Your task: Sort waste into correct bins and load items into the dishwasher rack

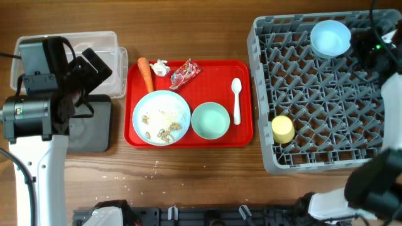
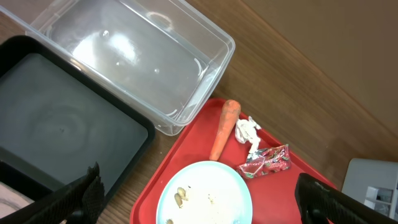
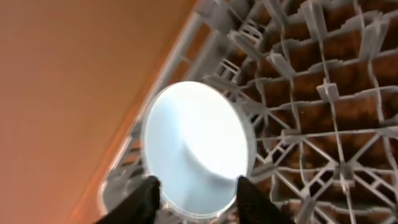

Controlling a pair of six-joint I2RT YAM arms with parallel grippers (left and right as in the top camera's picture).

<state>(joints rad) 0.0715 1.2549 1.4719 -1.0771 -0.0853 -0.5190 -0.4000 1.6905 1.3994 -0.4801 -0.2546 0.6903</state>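
Note:
The light blue bowl (image 1: 330,37) needs to be pinched by its near rim with my right gripper. This leaves the bowl's base free to load into the rack (image 1: 320,94).
On the red tray lie an orange carrot (image 1: 146,74) (image 2: 224,129), a white tissue (image 1: 161,67) (image 2: 247,131), a red-and-white wrapper (image 1: 184,73) (image 2: 266,160), a white spoon (image 1: 236,100), a pale green bowl (image 1: 210,120) and a light blue plate (image 1: 161,117) (image 2: 205,196) with beige scraps. The grey rack (image 1: 320,94) (image 3: 323,93) holds a light blue bowl (image 1: 330,37) (image 3: 196,146) and a pale yellow cup (image 1: 282,129). My left gripper (image 1: 94,69) (image 2: 199,202) is open and empty, above the clear tub and the black tray. My right gripper (image 1: 367,47) (image 3: 199,196) is open, its fingers either side of the blue bowl's near rim.
A clear tub (image 1: 107,44) (image 2: 137,62) stands at the far left, with a black tray (image 1: 94,125) (image 2: 56,130) in front of it. Both look empty. The red tray (image 1: 242,135) (image 2: 180,155) lies between bins and rack. A few crumbs lie on the table (image 1: 157,166).

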